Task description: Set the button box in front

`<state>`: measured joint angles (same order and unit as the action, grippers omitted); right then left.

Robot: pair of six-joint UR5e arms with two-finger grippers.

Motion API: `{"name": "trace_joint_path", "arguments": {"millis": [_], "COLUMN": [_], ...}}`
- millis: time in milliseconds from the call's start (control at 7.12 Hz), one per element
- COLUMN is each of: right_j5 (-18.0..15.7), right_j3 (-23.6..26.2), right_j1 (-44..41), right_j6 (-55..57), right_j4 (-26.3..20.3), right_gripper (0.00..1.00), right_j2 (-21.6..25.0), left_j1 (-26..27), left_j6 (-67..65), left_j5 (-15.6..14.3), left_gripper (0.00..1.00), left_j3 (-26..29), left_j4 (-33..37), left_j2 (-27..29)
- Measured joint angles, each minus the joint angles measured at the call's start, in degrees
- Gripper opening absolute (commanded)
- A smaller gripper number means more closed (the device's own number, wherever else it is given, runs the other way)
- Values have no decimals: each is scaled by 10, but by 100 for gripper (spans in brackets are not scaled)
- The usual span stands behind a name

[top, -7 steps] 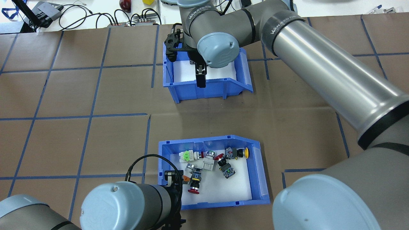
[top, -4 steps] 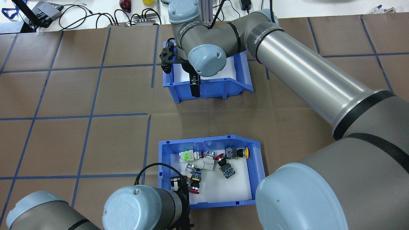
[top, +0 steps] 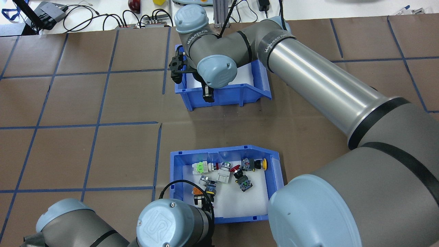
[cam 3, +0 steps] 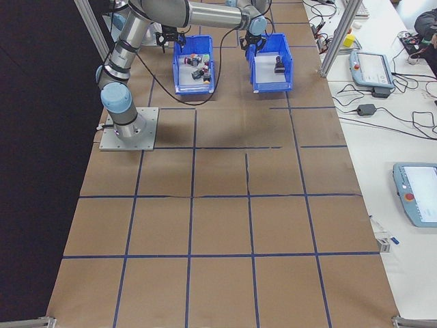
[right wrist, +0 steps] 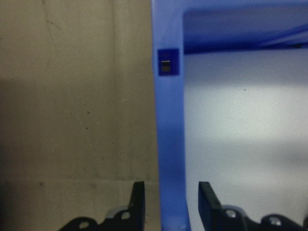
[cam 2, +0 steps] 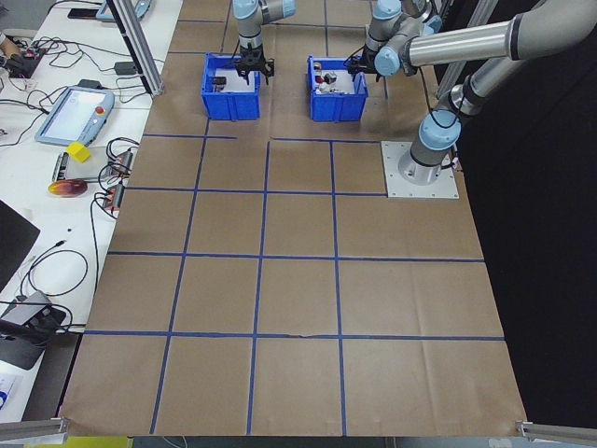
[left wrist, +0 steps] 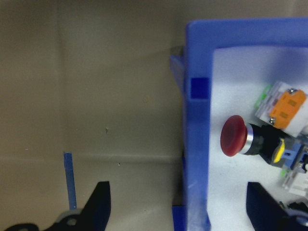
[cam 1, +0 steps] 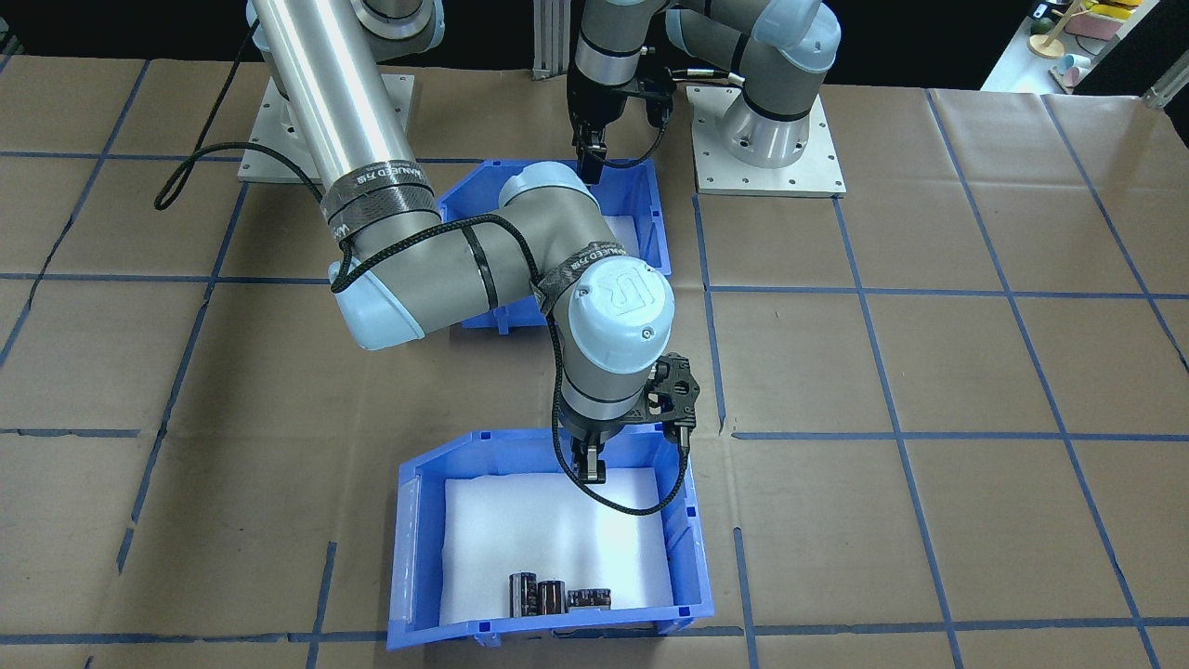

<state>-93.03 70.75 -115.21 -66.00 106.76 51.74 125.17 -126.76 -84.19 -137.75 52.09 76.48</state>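
My right gripper is going to grip the capacitor bin by its slotted side rim (cam 1: 518, 437) next, so that the front spot is cleared for the button box (cam 1: 626, 199).
The button box (top: 223, 152), a blue bin with a white liner and several push buttons, stands on the robot's side of the table. My left gripper (top: 202, 200) hangs open over its near wall. In the left wrist view the fingers (left wrist: 101, 204) stand wide apart on either side of that wall (left wrist: 196, 125), with a red mushroom button (left wrist: 234, 135) just inside. My right gripper (top: 207, 95) is closing at the other blue bin (top: 255, 94), farther from the robot. Its fingers (right wrist: 138, 202) straddle that bin's wall (right wrist: 168, 125) closely, with a thin gap on each side.
The far bin (cam 1: 692, 557) holds three dark capacitors (cam 1: 555, 595) against its outer wall. The right arm's long link (top: 319, 85) spans the table above the button box's right side. Cables and devices (top: 51, 13) lie beyond the far edge. Brown paper with blue tape lines covers the table.
The right gripper shifted left and came down over the far bin's wall. The left arm slid right, bringing its gripper over the button box's near wall.
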Motion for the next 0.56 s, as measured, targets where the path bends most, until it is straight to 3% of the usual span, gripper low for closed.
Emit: {"name": "trace_joint_path", "arguments": {"millis": [562], "right_j5": [-24], "right_j3": [-9], "right_j1": [10], "right_j6": [-33], "right_j4": [-9], "right_gripper": [3], "right_j2": [26], "left_j1": [2], "left_j6": [-3], "left_j5": [-17], "left_gripper": [48], "left_j3": [3], "left_j4": [-27], "left_j2": [36]}}
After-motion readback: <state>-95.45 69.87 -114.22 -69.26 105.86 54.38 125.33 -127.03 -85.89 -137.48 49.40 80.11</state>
